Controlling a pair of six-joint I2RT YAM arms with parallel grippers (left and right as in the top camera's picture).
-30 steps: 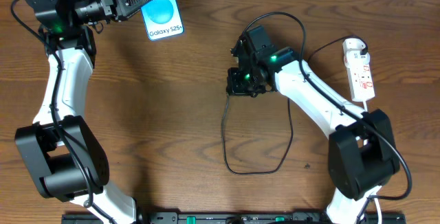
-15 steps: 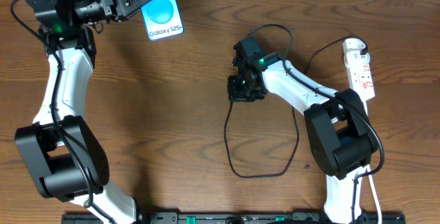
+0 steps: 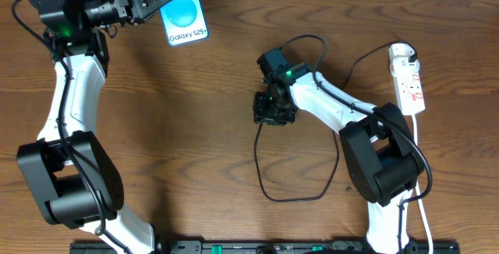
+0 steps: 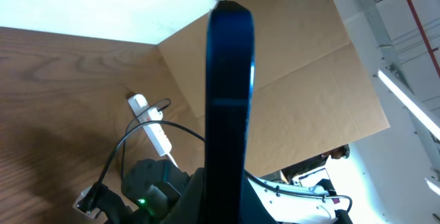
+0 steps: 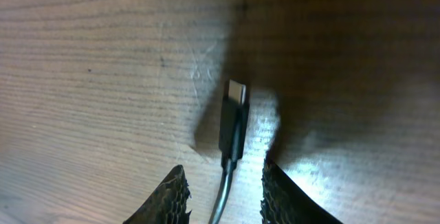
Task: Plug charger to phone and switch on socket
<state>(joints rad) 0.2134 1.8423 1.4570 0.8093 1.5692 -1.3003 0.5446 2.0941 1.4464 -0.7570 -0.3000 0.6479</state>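
I need to reach the charger's plug with my right gripper and grab it by its cable end [image 5: 232,147], so the metal tip stays free to plug into the phone.
The phone [image 3: 184,8], blue screen up, is held off the table at the back left with my left gripper [image 3: 158,1] shut on its edge. The left wrist view shows the phone [image 4: 230,93] edge-on between that gripper's jaws [image 4: 227,207]. The charger's thin black cable [image 3: 256,154] loops over the middle of the table. Its plug tip [image 5: 232,122] lies flat on the wood. My right gripper [image 3: 270,112] stands over it, and its fingertips [image 5: 177,191] are apart on either side of the cable without touching it. The socket [image 3: 408,79], a white strip, lies at the right.
The strip's white cord [image 3: 415,141] runs down the right side past the right arm's base. A brown cardboard wall [image 4: 309,80] stands beyond the table in the left wrist view. The socket [image 4: 154,126] also shows there, far off.
My right gripper's jaws have parted and the plug tip now lies free between them. The right arm has shifted a little left. The left arm and phone have not moved.
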